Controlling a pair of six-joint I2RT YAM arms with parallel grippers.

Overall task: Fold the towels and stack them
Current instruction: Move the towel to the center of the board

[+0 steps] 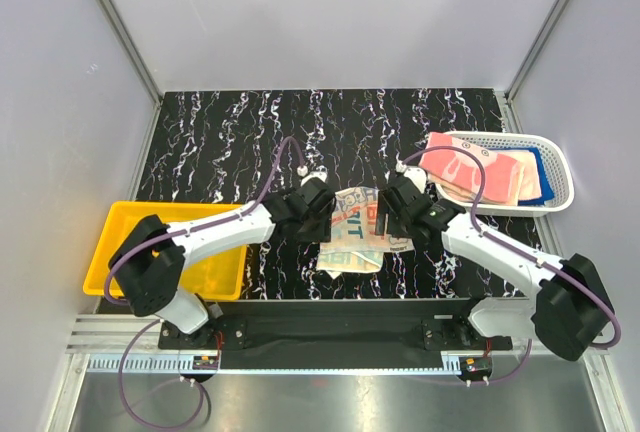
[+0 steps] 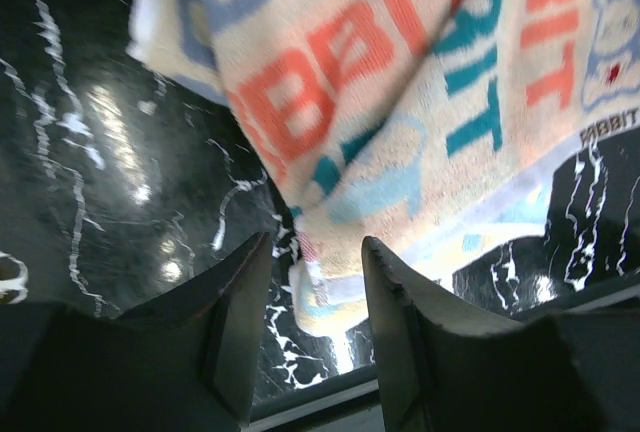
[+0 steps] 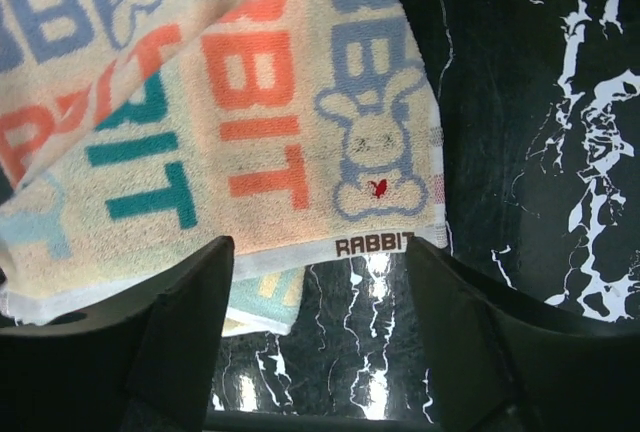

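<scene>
I will next pinch the beige towel by its corner with my left gripper, opposite the RABBIT-marked end of the same hem. Then I can spread and fold the towel.
A beige towel with teal, orange and blue letters lies crumpled and partly folded on the black marbled table between my two grippers. My left gripper is at its left edge, open; in the left wrist view a folded corner of the towel reaches between the fingertips without being clamped. My right gripper is at its right edge, open wide; in the right wrist view the towel's hem marked RABBIT lies just beyond the fingertips. Pink towels and a blue one lie in the basket.
A white mesh basket stands at the right of the table. A yellow plastic bin stands at the left front. The table's front edge with a metal rail runs just below the towel.
</scene>
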